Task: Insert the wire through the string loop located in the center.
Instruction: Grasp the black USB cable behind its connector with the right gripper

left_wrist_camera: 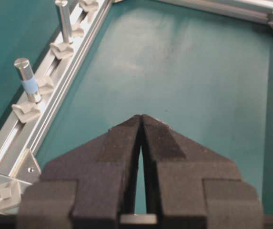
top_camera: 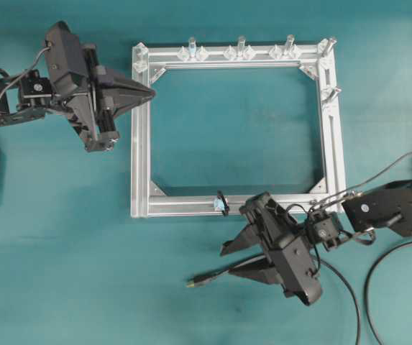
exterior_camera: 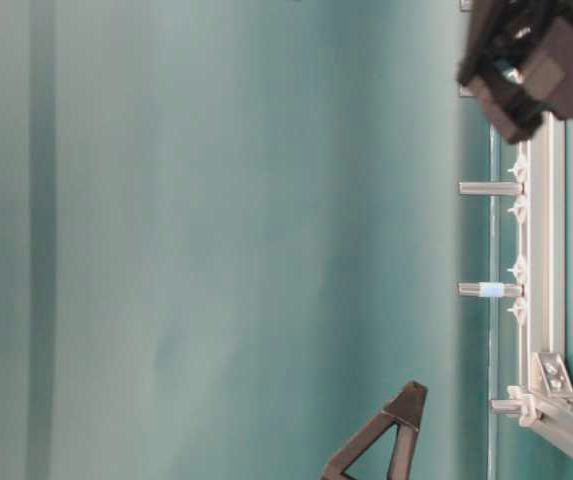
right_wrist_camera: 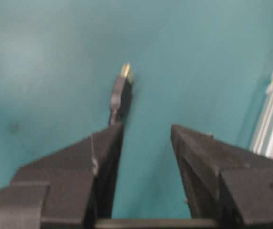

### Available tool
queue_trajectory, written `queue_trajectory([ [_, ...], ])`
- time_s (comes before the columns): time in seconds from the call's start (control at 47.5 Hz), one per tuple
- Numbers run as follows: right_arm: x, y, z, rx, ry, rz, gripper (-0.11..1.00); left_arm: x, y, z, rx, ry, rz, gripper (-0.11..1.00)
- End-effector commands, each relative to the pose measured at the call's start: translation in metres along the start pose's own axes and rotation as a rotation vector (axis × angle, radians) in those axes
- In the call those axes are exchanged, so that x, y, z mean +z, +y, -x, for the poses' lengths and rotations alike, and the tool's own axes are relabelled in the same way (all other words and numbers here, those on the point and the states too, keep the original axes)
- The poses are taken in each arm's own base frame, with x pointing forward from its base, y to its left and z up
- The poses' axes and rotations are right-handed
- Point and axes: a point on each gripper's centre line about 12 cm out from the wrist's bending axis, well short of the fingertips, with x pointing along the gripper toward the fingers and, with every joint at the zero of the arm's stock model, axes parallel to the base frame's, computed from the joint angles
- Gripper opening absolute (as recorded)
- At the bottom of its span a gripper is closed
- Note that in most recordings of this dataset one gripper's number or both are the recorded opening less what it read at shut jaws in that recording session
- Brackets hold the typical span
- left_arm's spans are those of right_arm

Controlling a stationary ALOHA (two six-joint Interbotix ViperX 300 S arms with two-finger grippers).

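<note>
I need to grip the wire close behind its plug (top_camera: 228, 269) with my right gripper next, to hold that end of the wire up. The wire trails off in a slack curve (top_camera: 347, 285).
The wire (top_camera: 209, 277) lies on the teal table in front of the frame, its plug and brass tip (top_camera: 192, 283) pointing left. In the right wrist view the plug (right_wrist_camera: 121, 91) sticks out beyond my left fingertip (right_wrist_camera: 108, 138), and the cable passes under that finger. My right gripper (top_camera: 227, 264) (right_wrist_camera: 146, 132) is open, and only bare table shows between its jaws. The string loop (top_camera: 222, 203) stands on the frame's front rail, just behind that gripper. My left gripper (top_camera: 150, 92) (left_wrist_camera: 141, 117) is shut and empty, hovering over the frame's left rail near the back corner.
The square aluminium frame (top_camera: 139, 144) has silver metal upright pegs (top_camera: 241, 47) along its back rail and right rail. One peg has a pale-blue band (left_wrist_camera: 28, 80). More black cable (top_camera: 378, 280) curls at the right near the right arm (top_camera: 392, 208).
</note>
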Motion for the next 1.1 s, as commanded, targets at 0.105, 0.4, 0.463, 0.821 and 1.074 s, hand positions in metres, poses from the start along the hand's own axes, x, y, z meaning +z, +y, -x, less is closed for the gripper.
queue_trajectory([
  [0.105, 0.008, 0.001, -0.008, 0.004, -0.023, 0.004, 0.48, 0.010, -0.002, 0.002, -0.007, -0.032, 0.002, 0.10],
  [0.4, -0.003, 0.005, -0.019, 0.016, 0.008, -0.008, 0.48, 0.006, -0.004, 0.003, -0.014, -0.021, -0.001, 0.10],
  [0.463, -0.007, 0.007, -0.021, 0.020, 0.018, -0.019, 0.48, 0.005, -0.005, 0.003, -0.017, -0.019, -0.002, 0.10],
  [0.821, -0.020, 0.012, -0.028, 0.031, 0.055, -0.044, 0.48, 0.003, -0.006, 0.004, -0.021, -0.016, -0.002, 0.10],
  [1.074, -0.027, 0.012, -0.032, 0.032, 0.073, -0.046, 0.47, 0.003, -0.008, 0.004, -0.026, -0.014, -0.004, 0.10],
])
